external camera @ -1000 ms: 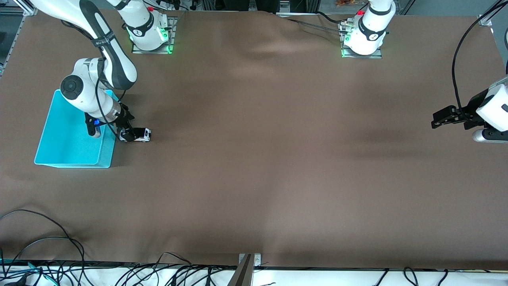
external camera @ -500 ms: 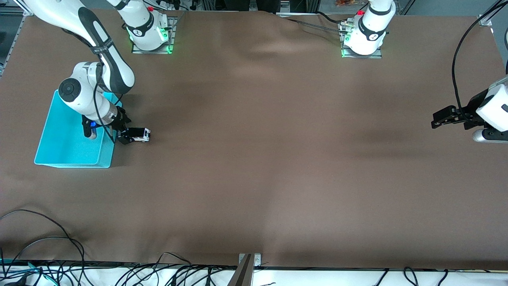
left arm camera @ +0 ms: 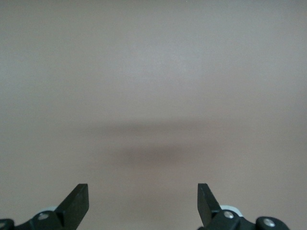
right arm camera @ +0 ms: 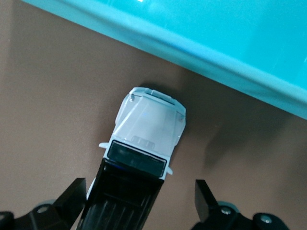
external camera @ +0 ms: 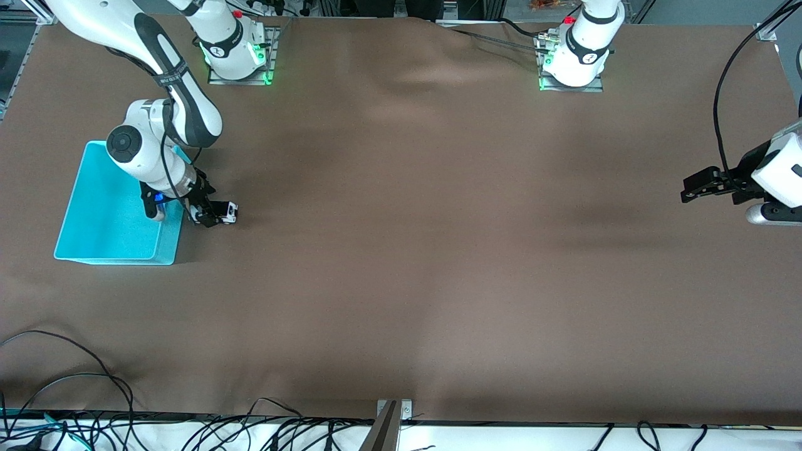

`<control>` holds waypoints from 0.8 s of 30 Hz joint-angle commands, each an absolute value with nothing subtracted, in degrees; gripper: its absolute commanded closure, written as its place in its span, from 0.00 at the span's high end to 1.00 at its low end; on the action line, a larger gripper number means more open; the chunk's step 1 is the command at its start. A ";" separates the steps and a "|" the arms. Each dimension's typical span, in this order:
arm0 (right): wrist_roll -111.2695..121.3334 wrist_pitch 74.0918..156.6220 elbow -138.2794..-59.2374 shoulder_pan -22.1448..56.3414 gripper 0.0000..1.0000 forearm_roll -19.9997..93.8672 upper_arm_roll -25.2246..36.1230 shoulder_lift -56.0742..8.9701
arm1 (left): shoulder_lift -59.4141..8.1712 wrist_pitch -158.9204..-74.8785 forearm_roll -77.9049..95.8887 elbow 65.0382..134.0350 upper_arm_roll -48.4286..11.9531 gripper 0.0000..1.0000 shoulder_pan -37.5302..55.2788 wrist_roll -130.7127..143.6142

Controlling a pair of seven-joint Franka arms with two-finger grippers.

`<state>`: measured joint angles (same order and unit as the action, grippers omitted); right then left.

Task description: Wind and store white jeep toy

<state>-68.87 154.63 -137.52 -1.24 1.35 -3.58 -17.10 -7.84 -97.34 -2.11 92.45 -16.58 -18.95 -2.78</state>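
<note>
My right gripper's fingers stand on either side of the jeep's black rear (right arm camera: 122, 201), so it is time for my right gripper to close on the jeep.
The white jeep toy (external camera: 225, 213) with a black roof stands on the brown table, just beside the teal bin (external camera: 106, 225) at the right arm's end. My right gripper (external camera: 210, 217) is down at the jeep, open, with one finger on each side of its black roof. In the right wrist view the jeep (right arm camera: 146, 143) sits between the fingers (right arm camera: 73, 195), closer to one of them, with its white hood toward the bin wall (right arm camera: 216, 72). My left gripper (external camera: 691, 188) waits open and empty over the left arm's end; its fingers (left arm camera: 76, 201) show only bare table.
The teal bin holds nothing that I can see. Cables (external camera: 75, 376) lie along the table edge nearest the front camera. The brown cloth (external camera: 426, 219) covers the whole table.
The right arm's wrist has come down a little over the jeep. The jeep stays on the table in about the same spot. The left arm has not moved.
</note>
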 commanded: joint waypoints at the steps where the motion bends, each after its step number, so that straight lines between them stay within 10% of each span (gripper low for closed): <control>1: -69.43 155.48 -137.29 -0.97 1.00 0.44 -3.34 -18.10 | -7.56 -97.29 -0.62 92.55 -16.52 1.00 -19.16 -3.60; 6: -69.52 156.36 -137.29 -0.97 0.39 0.53 -3.34 -18.37 | -7.56 -97.29 -0.62 92.55 -16.52 1.00 -19.16 -3.60; 11: -69.61 156.53 -137.29 -0.97 0.02 0.53 -3.34 -18.37 | -7.56 -97.29 -0.62 92.55 -16.52 1.00 -19.16 -3.60; 24: -69.17 155.13 -136.50 -0.97 0.00 0.44 -4.92 -13.63 | -7.56 -97.29 -0.62 92.55 -16.52 1.00 -19.16 -3.60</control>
